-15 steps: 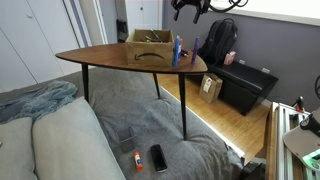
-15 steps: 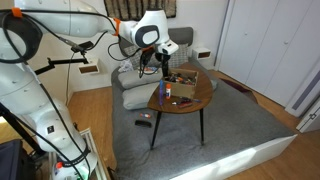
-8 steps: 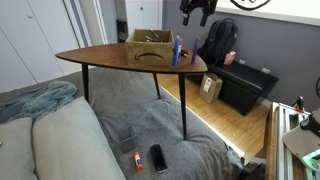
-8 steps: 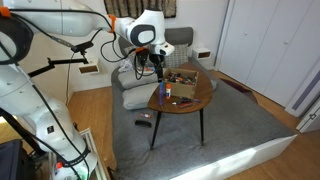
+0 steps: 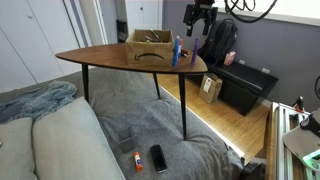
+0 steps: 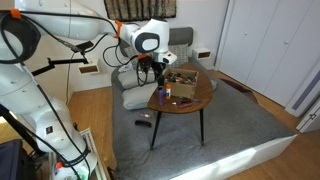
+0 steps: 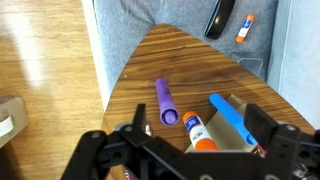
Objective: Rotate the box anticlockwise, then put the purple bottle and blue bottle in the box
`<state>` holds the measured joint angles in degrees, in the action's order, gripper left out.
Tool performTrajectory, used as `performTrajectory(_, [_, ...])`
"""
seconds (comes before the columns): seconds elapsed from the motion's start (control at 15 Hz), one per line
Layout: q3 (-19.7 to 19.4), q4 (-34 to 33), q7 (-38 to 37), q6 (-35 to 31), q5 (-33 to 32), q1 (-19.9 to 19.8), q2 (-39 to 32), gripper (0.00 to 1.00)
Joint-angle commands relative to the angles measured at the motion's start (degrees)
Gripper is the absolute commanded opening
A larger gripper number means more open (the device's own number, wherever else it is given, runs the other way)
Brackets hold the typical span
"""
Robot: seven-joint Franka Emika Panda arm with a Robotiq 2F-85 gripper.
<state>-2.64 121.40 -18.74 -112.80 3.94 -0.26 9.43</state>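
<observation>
My gripper grabs the upright purple bottle by its top end from above next, so its body hangs free to go into the box.
The brown cardboard box (image 5: 148, 45) stands on the wooden table (image 5: 110, 57), its corner showing in the wrist view (image 7: 232, 145). The blue bottle (image 5: 176, 50) and purple bottle (image 5: 194, 48) stand upright by the box at the table's pointed end. The wrist view looks down on the purple bottle (image 7: 166, 100), the blue bottle (image 7: 232, 118) and an orange-and-white tube (image 7: 198, 132) between them. My gripper (image 5: 197, 18) (image 6: 155, 68) (image 7: 196, 125) hangs open and empty above these bottles, touching nothing.
A smaller cardboard box (image 5: 211, 87), a black chest (image 5: 245, 85) and a dark backpack (image 5: 222, 40) sit beyond the table. A glasses case (image 5: 158, 157) and a small tube (image 5: 137, 160) lie on the grey bed cover. Cushions (image 5: 50, 135) are in front.
My gripper has come down and moved toward the bottles at the table's pointed end. The box and bottles have not moved.
</observation>
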Motion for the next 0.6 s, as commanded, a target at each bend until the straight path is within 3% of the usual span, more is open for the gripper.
performTrajectory(0.0, [0.35, 0.99, 2.05, -0.23, -0.75, -1.42, -0.12, 1.00])
performTrajectory(0.13, [0.47, 1.15, 1.47, -1.96, -1.92, -1.91, -0.92, 1.00])
performTrajectory(0.4, [0.40, 0.78, 1.78, -3.28, -2.29, -2.11, -2.85, 0.85])
performTrajectory(0.47, [0.40, 0.69, 1.76, -3.46, -2.23, -2.10, -3.26, 0.76])
performTrajectory(0.53, [0.37, 0.57, 1.96, -3.50, -2.00, -2.06, -3.64, 0.75])
